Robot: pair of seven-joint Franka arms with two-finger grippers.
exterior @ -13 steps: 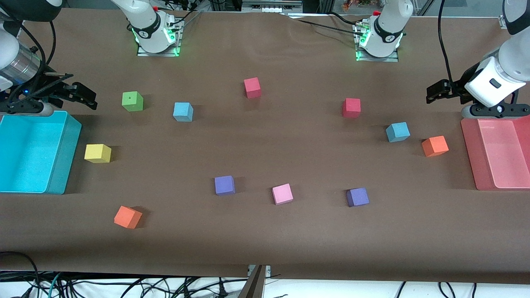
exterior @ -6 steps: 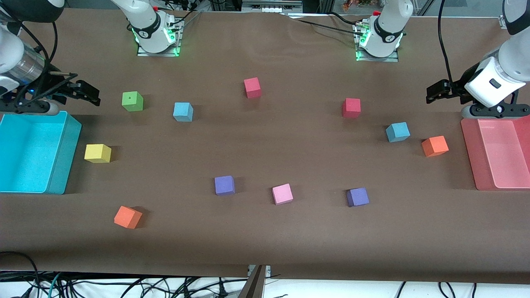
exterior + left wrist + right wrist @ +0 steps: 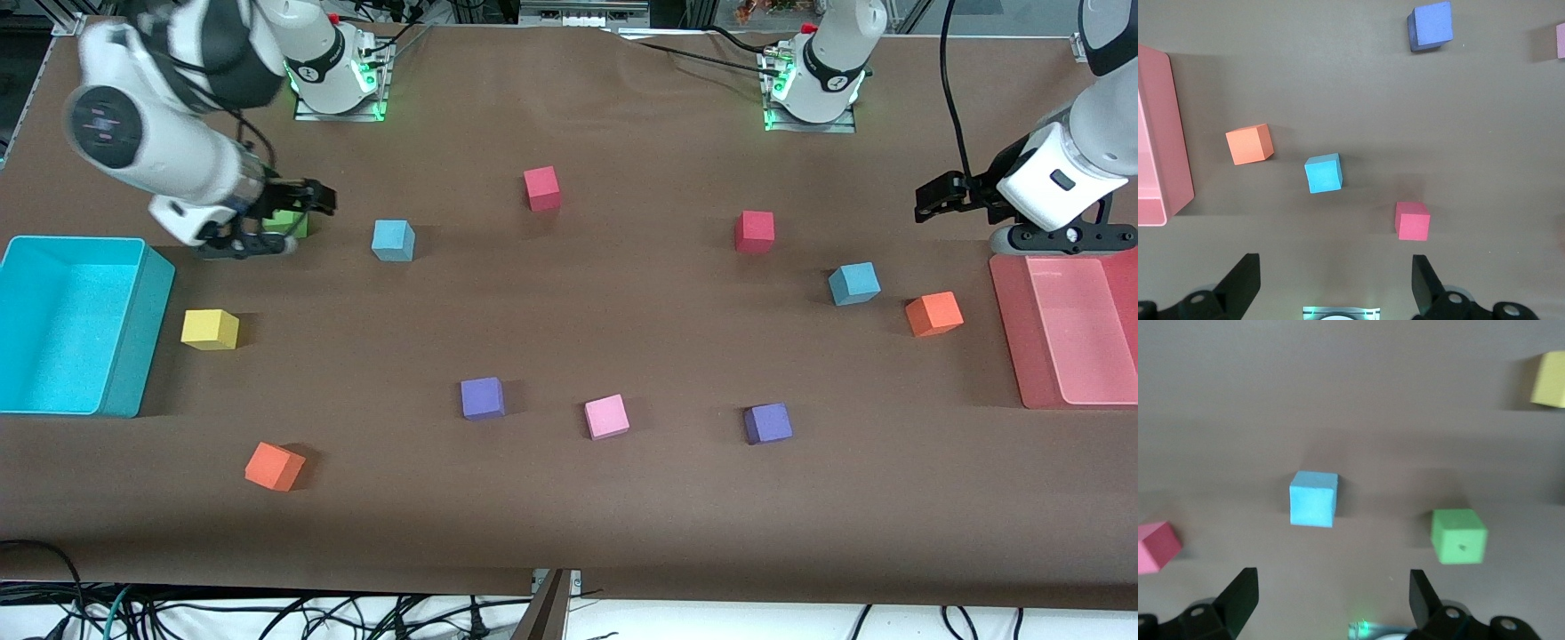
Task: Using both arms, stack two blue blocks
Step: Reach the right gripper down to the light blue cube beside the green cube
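Note:
The right gripper next grabs the blue block beside the green cube (image 3: 290, 226) (image 3: 1459, 537) by the blue block's opposite sides, to stack the two blue blocks.
One blue block (image 3: 393, 240) lies toward the right arm's end of the table, beside a green cube (image 3: 290, 226). It also shows in the right wrist view (image 3: 1313, 498). The second blue block (image 3: 854, 284) lies toward the left arm's end, beside an orange cube (image 3: 933, 314). It also shows in the left wrist view (image 3: 1323, 173). My right gripper (image 3: 322, 197) is open and empty over the green cube; its wrist view (image 3: 1331, 600) shows the jaws wide apart. My left gripper (image 3: 926, 203) is open and empty above the table by the pink tray (image 3: 1012, 329); its jaws (image 3: 1333, 283) are wide apart.
A cyan bin (image 3: 142, 329) stands at the right arm's end. Two red cubes (image 3: 541, 188) (image 3: 754, 232), two purple cubes (image 3: 482, 397) (image 3: 767, 423), a pink cube (image 3: 606, 416), a yellow cube (image 3: 210, 329) and another orange cube (image 3: 274, 467) are scattered about.
My right arm has swung from above the cyan bin toward the table's middle and is now over the green cube. The left arm and all the cubes have not moved.

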